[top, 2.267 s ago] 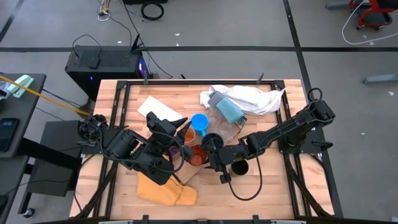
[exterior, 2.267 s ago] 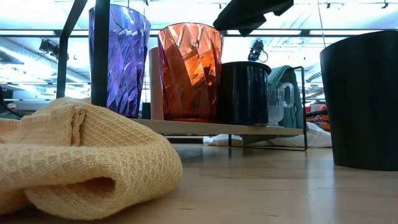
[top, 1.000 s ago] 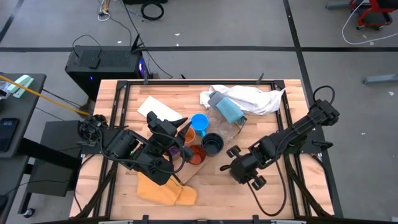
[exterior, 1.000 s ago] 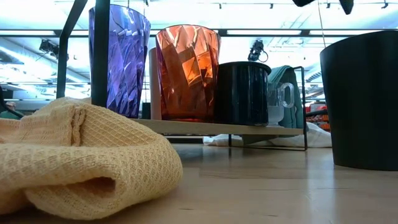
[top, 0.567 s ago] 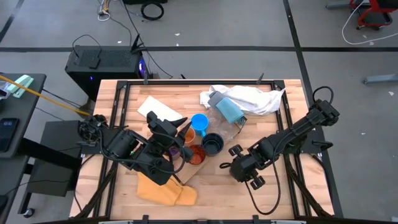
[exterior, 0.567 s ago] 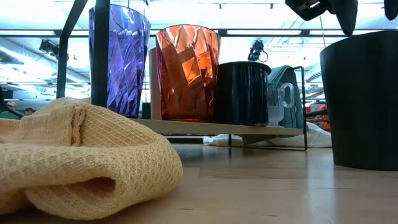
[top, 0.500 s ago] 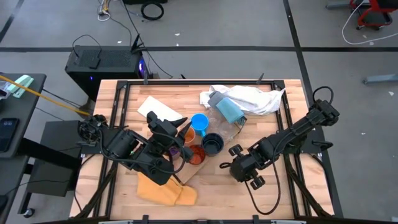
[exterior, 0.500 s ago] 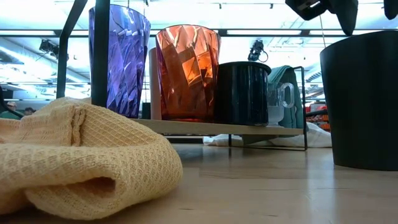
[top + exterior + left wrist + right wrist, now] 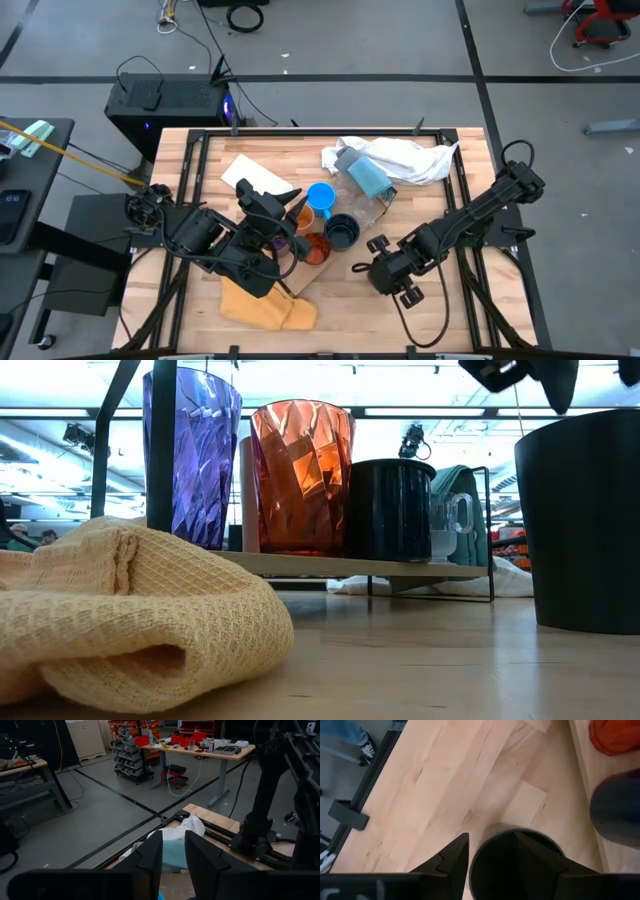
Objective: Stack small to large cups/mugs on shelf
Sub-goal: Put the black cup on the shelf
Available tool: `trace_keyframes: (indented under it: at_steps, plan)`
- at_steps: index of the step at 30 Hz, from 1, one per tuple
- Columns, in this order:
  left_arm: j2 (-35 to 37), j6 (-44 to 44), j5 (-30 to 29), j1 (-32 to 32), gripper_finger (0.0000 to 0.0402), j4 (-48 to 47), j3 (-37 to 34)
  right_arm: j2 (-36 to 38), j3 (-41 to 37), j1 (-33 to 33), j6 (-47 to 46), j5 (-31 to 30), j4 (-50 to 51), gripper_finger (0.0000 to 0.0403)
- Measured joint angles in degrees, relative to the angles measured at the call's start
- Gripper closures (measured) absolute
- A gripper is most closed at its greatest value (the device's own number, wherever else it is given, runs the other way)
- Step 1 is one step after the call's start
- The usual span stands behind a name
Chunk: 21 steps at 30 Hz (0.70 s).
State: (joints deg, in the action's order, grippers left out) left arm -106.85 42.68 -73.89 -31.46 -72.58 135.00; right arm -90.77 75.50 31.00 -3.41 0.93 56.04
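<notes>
Next, my right gripper grabs the black cup by its rim (image 9: 482, 849) to add it to the row on the pale wood shelf (image 9: 600, 762).
On the pale wood shelf (image 9: 340, 565) stand a purple cup (image 9: 190, 455), a red-orange tumbler (image 9: 303, 475) and a dark bluish cup (image 9: 392, 510), in a row. A bright blue mug (image 9: 320, 196) stands on the shelf behind them. A black cup (image 9: 585, 520) stands upright on the table at the right. My right gripper (image 9: 491, 836) hangs open above it, pointing down, one finger outside the cup's rim (image 9: 515, 827) and the other over its opening. My left gripper (image 9: 173, 837) hovers level over the shelf's near left end, its fingers a narrow gap apart with nothing showing between them.
A yellow waffle cloth (image 9: 130, 620) lies at the near left, in front of the shelf. At the far side lie a white cloth (image 9: 400, 158), a folded pale-blue cloth (image 9: 365, 172) and a white pad (image 9: 255, 175). Bare wood (image 9: 440, 300) shows right of the black cup.
My right gripper has come down a little over the black cup, so that more of it shows at the top right of the low view. The cups on the shelf and the black cup stand as before.
</notes>
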Motion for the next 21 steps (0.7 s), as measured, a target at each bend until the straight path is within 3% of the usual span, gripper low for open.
trace_keyframes:
  at_steps: [15, 17, 21]
  plan:
    - [0.0, -1.11, 0.02, -0.02, 0.0317, 0.01, 0.0, -1.09, -8.17, -0.02, -6.54, 0.42, -9.92, 0.0246]
    - [0.0, -1.12, 0.02, -0.02, 0.0315, 0.0, 0.0, -1.09, -9.78, -0.02, -8.13, 0.42, -12.76, 0.027]
    - [0.0, -1.4, 0.01, 0.0, 0.0317, -0.01, 0.0, -1.09, -10.3, -0.11, -8.55, -0.84, -14.65, 0.0379]
